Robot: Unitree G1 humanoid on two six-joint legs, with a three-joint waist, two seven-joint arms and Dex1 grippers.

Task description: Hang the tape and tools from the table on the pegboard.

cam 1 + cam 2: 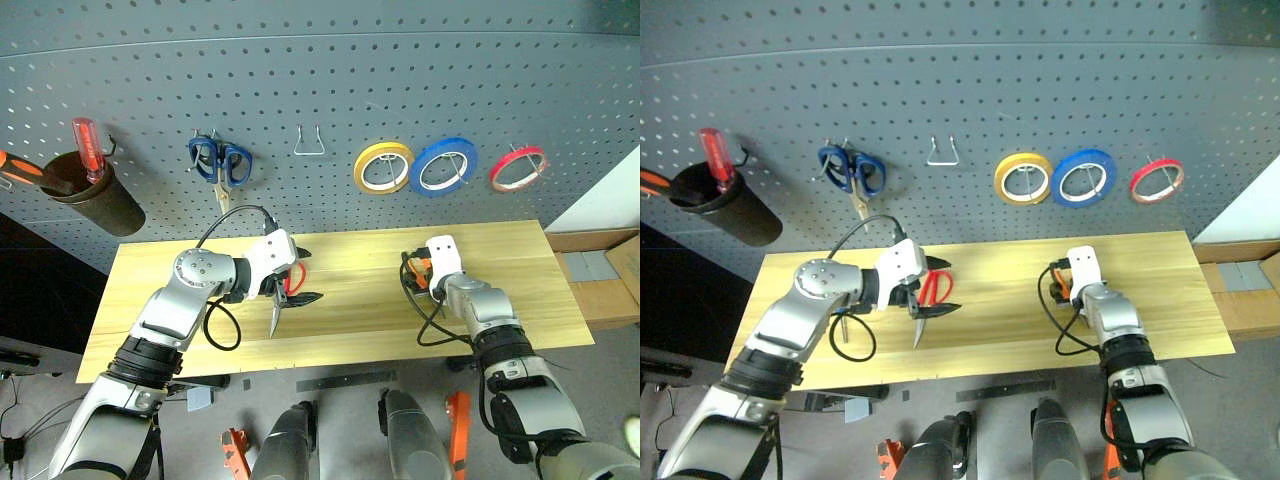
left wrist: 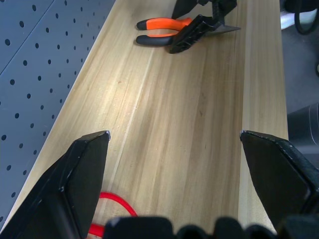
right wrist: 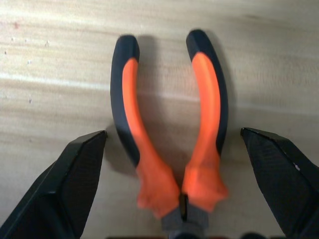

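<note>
My right gripper's fingertips are low on either side of both orange handles, so my right gripper closes on the pliers next.
The red-handled scissors [image 1: 293, 281] lie on the light wood table [image 1: 350, 335], blades toward its front edge. My left gripper [image 1: 303, 275] hovers open just over their handles; a red loop [image 2: 117, 204] shows low between its fingers. The orange-and-black pliers [image 3: 169, 149] lie flat on the table further right, handles between the open fingers of my right gripper [image 3: 173, 132]. Its fingers stand open either side of the pliers and touch neither handle. The thin red tape ring [image 1: 497, 178] hangs on a hook at the right of the grey pegboard [image 1: 320, 70].
On the pegboard hang blue-handled scissors [image 1: 220, 162], an empty wire hook [image 1: 309, 142], a yellow roll [image 1: 360, 172] and a blue roll [image 1: 416, 172]. A dark cup [image 1: 100, 205] at the left holds a red screwdriver [image 1: 88, 148]. Cardboard boxes [image 1: 600, 280] stand beyond the table's right end.
</note>
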